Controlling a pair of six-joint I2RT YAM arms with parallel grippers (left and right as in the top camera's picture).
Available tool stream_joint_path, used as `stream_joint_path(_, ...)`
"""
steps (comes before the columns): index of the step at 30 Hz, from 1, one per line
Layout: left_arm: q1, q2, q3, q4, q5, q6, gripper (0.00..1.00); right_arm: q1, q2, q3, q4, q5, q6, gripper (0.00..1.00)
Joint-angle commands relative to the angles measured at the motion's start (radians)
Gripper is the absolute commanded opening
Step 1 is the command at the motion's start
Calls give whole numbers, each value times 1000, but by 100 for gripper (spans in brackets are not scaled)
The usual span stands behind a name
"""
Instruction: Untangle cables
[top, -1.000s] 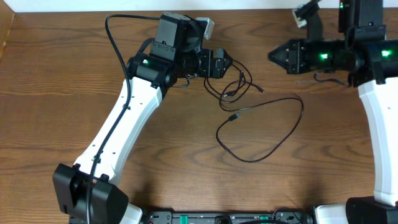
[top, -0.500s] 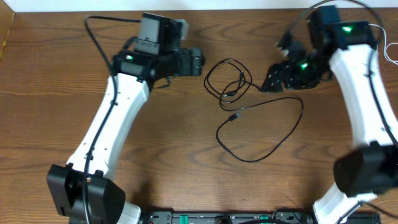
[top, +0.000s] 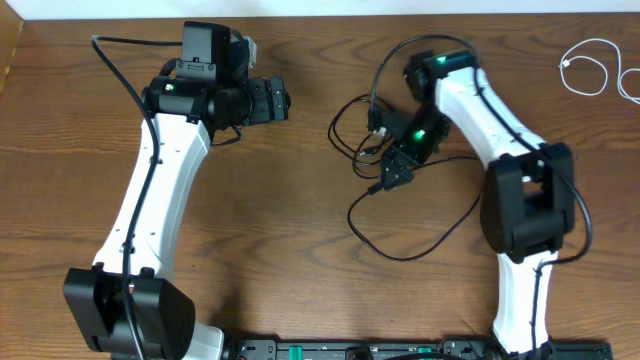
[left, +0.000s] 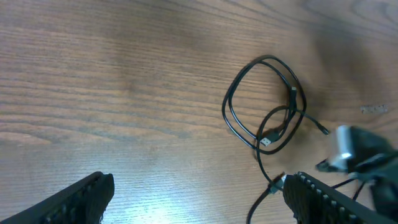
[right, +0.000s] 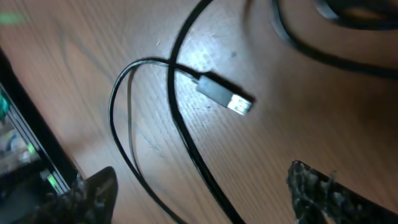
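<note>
The single part of the black cable (right: 204, 173) is away from its plug and coil, so my right gripper will grab it there next and pull it free to untangle the cables.
Two thin black cables (top: 402, 258) lie mid-table, one as a small coil and one as a wide loop. In the left wrist view the coil (left: 226, 106) sits ahead and to the right. My right gripper (top: 390, 177) hangs open low over the black cables. In the right wrist view two black strands (right: 211, 186) run between the fingers, which do not touch them, and the plug (right: 225, 98) lies just ahead of my right gripper (right: 205, 205). My left gripper (top: 287, 100) stands open to the left of the coil, holding nothing (left: 202, 202). The white cable (top: 585, 72) lies coiled at the far right.
The right arm's thick black wire (top: 385, 65) arcs above the coil. The table's back edge (top: 320, 14) runs close behind both arms. The right gripper's body (left: 360, 152) shows at the right of the left wrist view.
My right gripper has opened and swung from just right of the coil down-left onto the black cables. The left arm drew back left, away from the coil. The white cable now shows at the far right.
</note>
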Motion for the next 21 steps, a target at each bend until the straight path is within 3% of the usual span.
stream_joint_path(1,3,4,-4,-6,-10,14,92,42,32,6,-10,3,-58,75)
stream_joint_path(4,3,4,-4,-10,-10,14,92,67,58,3,-16,0,-58,60)
stream_joint_path(5,3,4,-4,-13,-10,14,92,75,64,0,-17,-2,-54,46)
stream_joint_path(7,3,4,-4,-20,-10,14,92,96,71,0,-20,-18,-31,7)
stream_joint_path(8,3,4,-4,-23,-10,14,92,103,71,0,-20,-32,-20,1)
stream_joint_path(14,3,4,-4,-22,-10,13,92,119,36,64,-60,-113,88,1)
stream_joint_path(21,3,4,-4,-23,-10,13,92,85,-84,345,-158,-67,248,1)
